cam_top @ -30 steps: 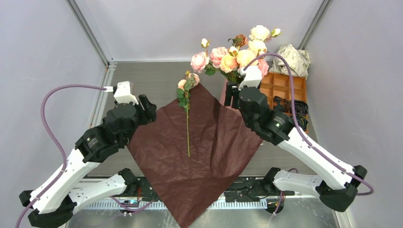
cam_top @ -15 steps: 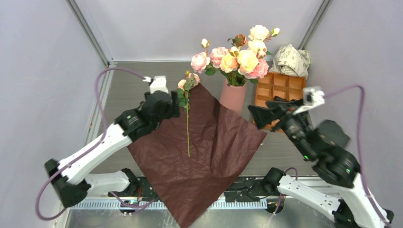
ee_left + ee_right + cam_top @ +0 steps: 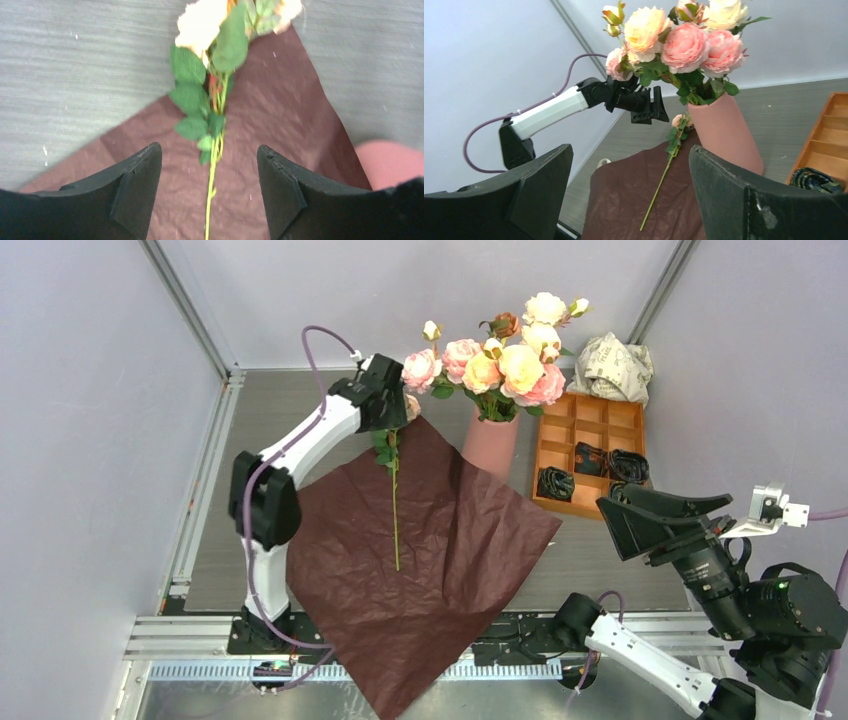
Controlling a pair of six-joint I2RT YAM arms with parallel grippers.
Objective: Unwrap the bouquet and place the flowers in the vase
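Next, my left gripper reaches the rose and picks up its leafy upper stem below the head, so the bare stem stays free to enter the vase.
Most of the flowers stand in the pink vase at the back centre. One rose lies on the flat dark red paper, its head at the far corner. My left gripper hangs over that rose's leafy top, open, the stem running below the gap between its fingers, untouched. My right gripper is raised at the near right, open and empty, facing the vase and the rose from a distance.
An orange compartment tray with black coiled items stands right of the vase. A crumpled white printed paper ball lies behind it. A small cream loop sits at the paper's left edge. Grey walls close three sides.
My left arm stretched forward to the lone rose's head. My right arm pulled away from the vase to the near right and rose. Both grippers opened wider.
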